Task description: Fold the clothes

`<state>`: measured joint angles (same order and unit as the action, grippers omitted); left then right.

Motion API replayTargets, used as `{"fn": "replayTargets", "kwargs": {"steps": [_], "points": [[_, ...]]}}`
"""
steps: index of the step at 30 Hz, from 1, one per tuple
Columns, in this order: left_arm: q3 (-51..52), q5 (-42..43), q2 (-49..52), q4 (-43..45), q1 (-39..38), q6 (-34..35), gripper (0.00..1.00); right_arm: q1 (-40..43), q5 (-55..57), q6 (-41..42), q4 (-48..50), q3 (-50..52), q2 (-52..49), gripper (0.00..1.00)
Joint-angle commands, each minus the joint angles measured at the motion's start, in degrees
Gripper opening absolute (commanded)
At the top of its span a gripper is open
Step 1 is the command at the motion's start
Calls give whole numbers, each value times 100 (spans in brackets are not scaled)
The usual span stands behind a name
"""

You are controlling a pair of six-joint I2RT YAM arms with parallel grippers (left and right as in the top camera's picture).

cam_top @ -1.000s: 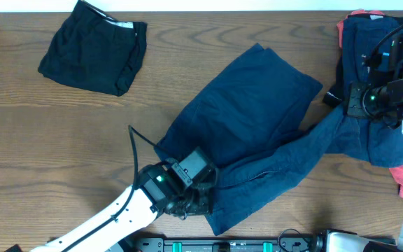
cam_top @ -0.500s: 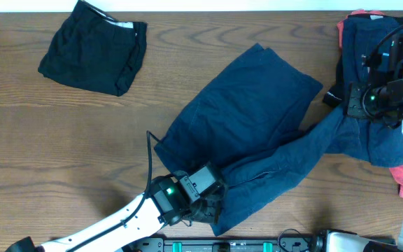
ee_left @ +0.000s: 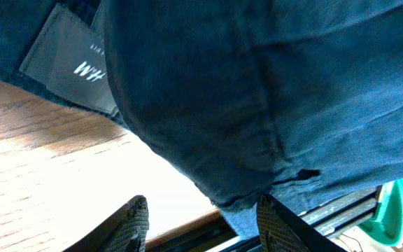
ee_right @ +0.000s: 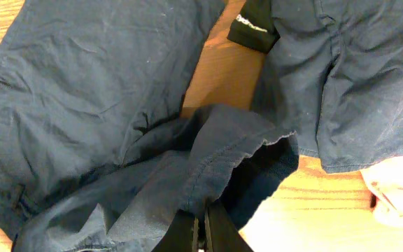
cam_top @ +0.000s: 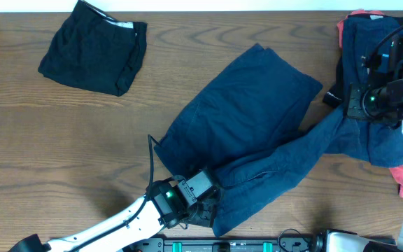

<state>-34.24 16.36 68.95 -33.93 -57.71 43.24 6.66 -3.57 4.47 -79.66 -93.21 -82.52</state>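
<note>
Next, the left gripper grabs the navy shorts' near corner (cam_top: 220,227) (ee_left: 235,204) by the waistband, opposite my right gripper's hold, to stretch and fold them.
A dark navy pair of shorts (cam_top: 243,119) lies spread across the middle of the table, one of the clothes. Its near corner (ee_left: 257,196) hangs by the table's front edge. My left gripper (ee_left: 205,225) is open at that corner, with the waistband just above its right finger (ee_left: 280,227) and nothing clamped. In the overhead view the left gripper (cam_top: 203,208) sits at the shorts' bottom corner. My right gripper (ee_right: 203,234) is shut on a bunched fold of the navy shorts (ee_right: 215,154), lifting it at the right.
A folded black garment (cam_top: 93,45) lies at the back left. A pile of navy (cam_top: 366,42) and coral-pink clothes (cam_top: 401,175) sits under the right arm (cam_top: 390,91). The table's front edge (ee_left: 180,231) runs just below the left fingers.
My left gripper has slid toward the front edge, down along the shorts' near corner. The right gripper and its held fold have stayed put.
</note>
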Motion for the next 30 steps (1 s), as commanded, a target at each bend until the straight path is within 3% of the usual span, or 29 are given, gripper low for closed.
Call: {"fn": "replayTargets", "kwargs": {"steps": [1,6,19,20,23,30], "points": [[26,52,28,92,-35,-72,52,-42,9,-90,-15,-44,11,1],[28,470,28,568,-103,-199,53,-42,7,-92,-28,-44,11,1],[39,308,291,693,-151,-271,52,-42,-96,-92,-33,-44,11,1],[39,310,326,715,-151,-269,47,-42,-96,-92,-33,-44,11,1],[37,313,376,734,-151,-243,9,-42,-98,-92,-31,-44,11,1],[-26,308,247,584,85,-317,6,-42,-101,-92,-22,-44,11,1]]}}
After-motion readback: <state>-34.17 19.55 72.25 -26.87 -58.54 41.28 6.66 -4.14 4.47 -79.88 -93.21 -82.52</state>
